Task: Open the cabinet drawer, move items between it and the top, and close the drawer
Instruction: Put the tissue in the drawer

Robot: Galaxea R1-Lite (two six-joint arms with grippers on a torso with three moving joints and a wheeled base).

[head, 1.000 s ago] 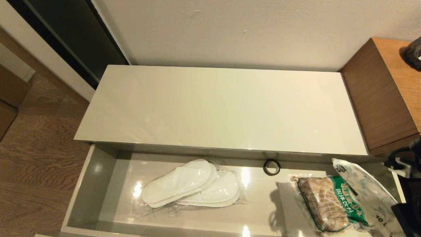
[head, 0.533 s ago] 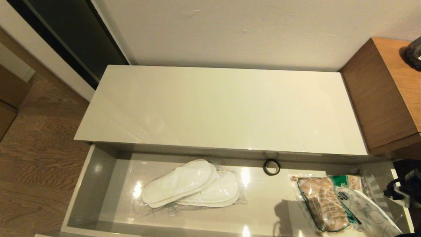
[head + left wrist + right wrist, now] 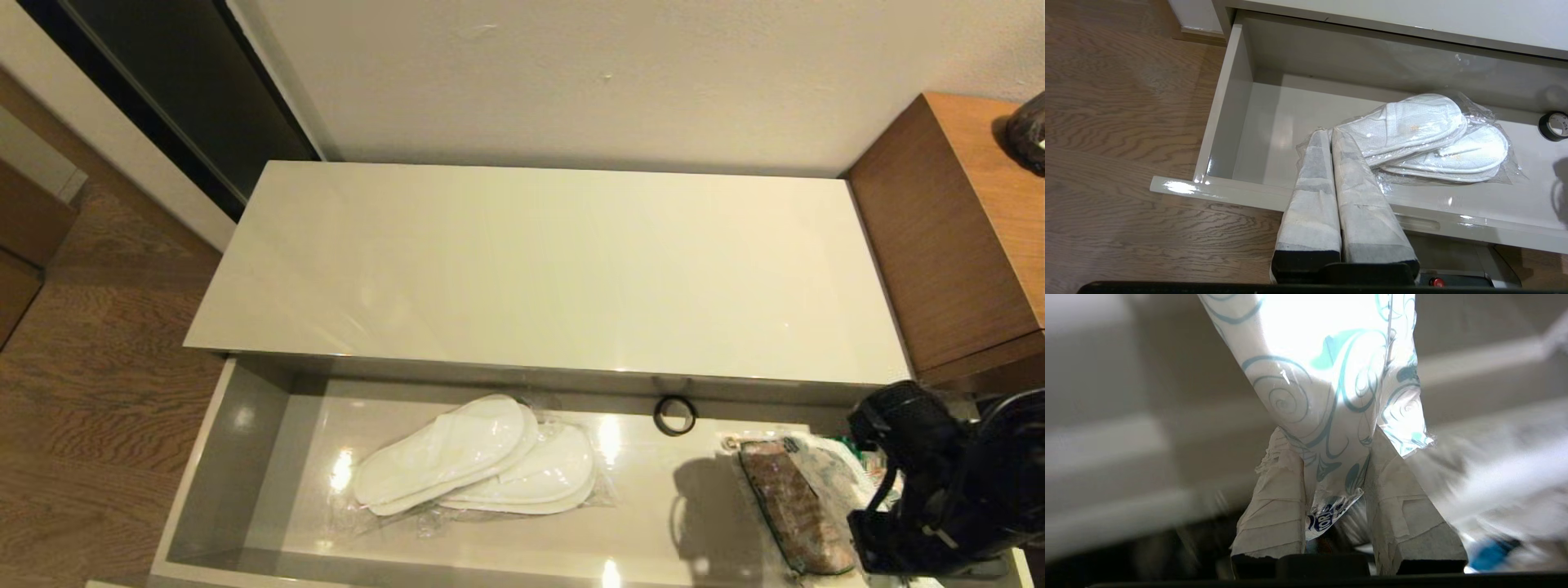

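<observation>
The tissue pack hangs tilted above the snack bag (image 3: 795, 514), so for now the pack stays held in my right gripper, which should lower about 4 cm first before letting go.
The cabinet drawer (image 3: 220, 465) stands pulled out below the glossy cream top (image 3: 547, 269), which is bare. Wrapped white slippers (image 3: 482, 457) lie in the drawer's left half. My right gripper (image 3: 1331, 435) is shut on one end of the tissue pack (image 3: 1323, 367), a white pack with blue-green swirls. In the head view my right arm (image 3: 939, 482) hangs over the drawer's right end and hides most of the pack. My left gripper (image 3: 1331, 132) is shut and empty. It hovers by the drawer's front edge (image 3: 1241, 194), near the slippers (image 3: 1429, 134).
A green-labelled bag of brown snacks (image 3: 796, 506) lies in the drawer's right end under my right arm. A small black ring (image 3: 674, 415) sits at the drawer's back. A taller brown wooden cabinet (image 3: 947, 237) stands to the right. Wood floor (image 3: 98, 367) lies to the left.
My right arm has swung in over the drawer's right end. The tissue pack it holds now hangs above the snack bag in the drawer. The left arm has not moved.
</observation>
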